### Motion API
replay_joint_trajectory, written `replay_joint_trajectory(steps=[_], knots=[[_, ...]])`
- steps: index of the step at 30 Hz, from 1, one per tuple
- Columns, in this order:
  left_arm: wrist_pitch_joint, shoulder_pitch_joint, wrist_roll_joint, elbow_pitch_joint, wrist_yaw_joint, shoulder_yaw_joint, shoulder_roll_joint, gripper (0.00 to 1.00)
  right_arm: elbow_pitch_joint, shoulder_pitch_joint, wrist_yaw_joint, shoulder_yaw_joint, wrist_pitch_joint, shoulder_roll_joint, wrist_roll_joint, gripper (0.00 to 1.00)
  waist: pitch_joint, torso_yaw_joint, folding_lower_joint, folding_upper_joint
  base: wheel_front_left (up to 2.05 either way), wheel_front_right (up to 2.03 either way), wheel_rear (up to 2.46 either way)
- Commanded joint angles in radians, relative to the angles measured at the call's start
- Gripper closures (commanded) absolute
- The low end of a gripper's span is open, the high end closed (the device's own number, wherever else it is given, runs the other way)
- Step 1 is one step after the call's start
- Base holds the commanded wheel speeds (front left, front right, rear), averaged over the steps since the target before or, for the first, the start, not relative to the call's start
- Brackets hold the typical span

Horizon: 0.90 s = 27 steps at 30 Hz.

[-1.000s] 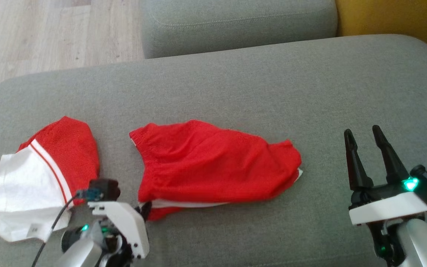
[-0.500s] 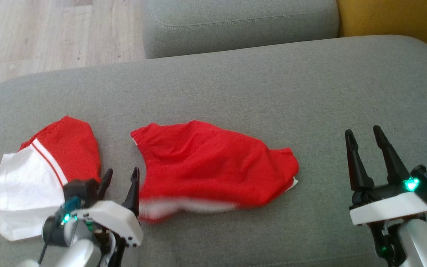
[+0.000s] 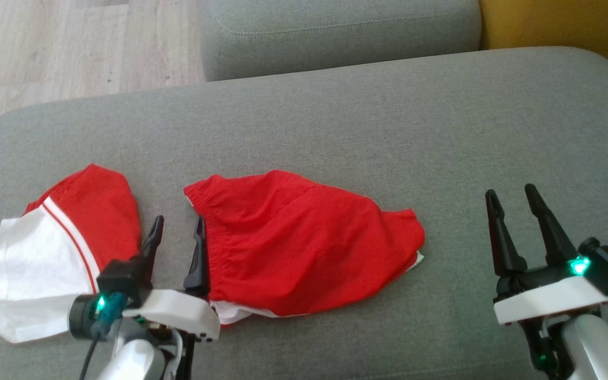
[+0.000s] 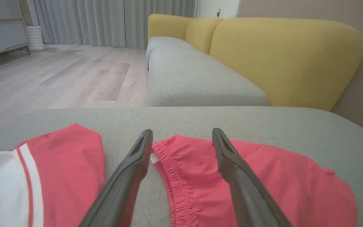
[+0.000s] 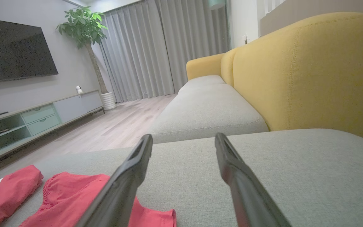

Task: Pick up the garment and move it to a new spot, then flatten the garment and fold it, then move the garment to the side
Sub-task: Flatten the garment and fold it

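Note:
Next, my right gripper grips the red garment by its white-trimmed hem corner (image 3: 417, 258), opposite the elastic waistband (image 3: 214, 244), to flatten the garment.
The red garment (image 3: 304, 243) lies spread on the grey sofa cushion (image 3: 335, 121), its elastic waistband to the left and a white edge showing along its near side. My left gripper (image 3: 179, 220) is open just beside the waistband with nothing between its fingers; its right finger (image 3: 198, 253) lies over the garment's left edge. The left wrist view shows the garment (image 4: 295, 176) under and to the right of that gripper (image 4: 182, 131). Well off to the right, my right gripper (image 3: 510, 191) stands open above bare cushion, and its wrist view has the garment (image 5: 68, 195) at the lower left.
A folded red and white piece of clothing (image 3: 56, 248) lies at the cushion's left end, close to my left gripper. Beyond are a second grey cushion (image 3: 335, 31), a yellow backrest (image 3: 557, 24) at the far right, and wooden floor (image 3: 72, 47) past the far left edge.
My left gripper has opened and let go of the red garment's near left corner, then swung its fingers up beside the waistband. The garment has settled flat. The right arm has barely moved.

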Motion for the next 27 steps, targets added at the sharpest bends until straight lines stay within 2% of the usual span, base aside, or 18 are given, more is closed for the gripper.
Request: replay_joint_trajectory(steps=[1, 6, 8, 9, 13, 15, 19, 23, 25, 27], knots=[[-0.012, -0.04, 0.027, -0.037, -0.012, 0.057, -0.006, 0.0, -0.022, -0.015, 0.008, 0.026, -0.011, -0.028, 0.01, 0.0, 0.001, 0.003, 0.0, 0.0, 0.0, 0.0, 0.0], [-0.012, -0.028, 0.076, -0.04, -0.057, 0.094, -0.05, 0.0, 0.054, -0.063, 0.008, 0.089, 0.022, -0.056, 0.059, 0.0, 0.01, 0.026, 0.0, 0.0, 0.0, 0.0, 0.0], [-0.012, -0.031, 0.094, -0.044, -0.076, 0.104, -0.067, 0.0, 0.112, -0.121, 0.008, 0.127, 0.113, -0.075, 0.102, 0.0, 0.02, 0.046, 0.0, 0.0, 0.0, 0.0, 0.0], [-0.012, -0.031, 0.094, -0.044, -0.076, 0.104, -0.067, 0.0, 0.112, -0.121, 0.008, 0.127, 0.113, -0.075, 0.102, 0.0, 0.02, 0.046, 0.0, 0.0, 0.0, 0.0, 0.0], [-0.012, -0.033, 0.121, -0.039, -0.105, 0.125, -0.101, 0.0, 0.219, -0.25, 0.008, 0.223, 0.325, -0.132, 0.174, 0.0, 0.041, 0.102, 0.0, 0.0, 0.0, 0.0, 0.0], [-0.012, -0.03, 0.133, -0.037, -0.115, 0.138, -0.116, 0.0, 0.26, -0.296, 0.008, 0.248, 0.395, -0.153, 0.211, 0.0, 0.05, 0.132, 0.0, 0.0, 0.0, 0.0, 0.0], [-0.012, -0.022, 0.153, -0.032, -0.136, 0.168, -0.137, 0.0, 0.348, -0.338, 0.008, 0.281, 0.532, -0.178, 0.27, 0.0, 0.065, 0.183, 0.0, 0.0, 0.0, 0.0, 0.0], [-0.012, -0.012, 0.171, -0.03, -0.153, 0.192, -0.152, 0.0, 0.393, -0.337, 0.008, 0.296, 0.625, -0.183, 0.329, 0.0, 0.072, 0.214, 0.0, 0.0, 0.0, 0.0, 0.0], [-0.012, -0.008, 0.179, -0.026, -0.162, 0.202, -0.159, 0.0, 0.405, -0.333, 0.008, 0.3, 0.66, -0.185, 0.35, 0.07, 0.072, 0.221, 0.0, 0.0, 0.0, 0.0, 0.0], [-0.012, -0.006, 0.185, -0.021, -0.171, 0.21, -0.166, 0.0, 0.417, -0.325, 0.008, 0.303, 0.693, -0.186, 0.363, 0.22, 0.071, 0.225, 0.0, 0.0, 0.0, 0.0, 0.0]])
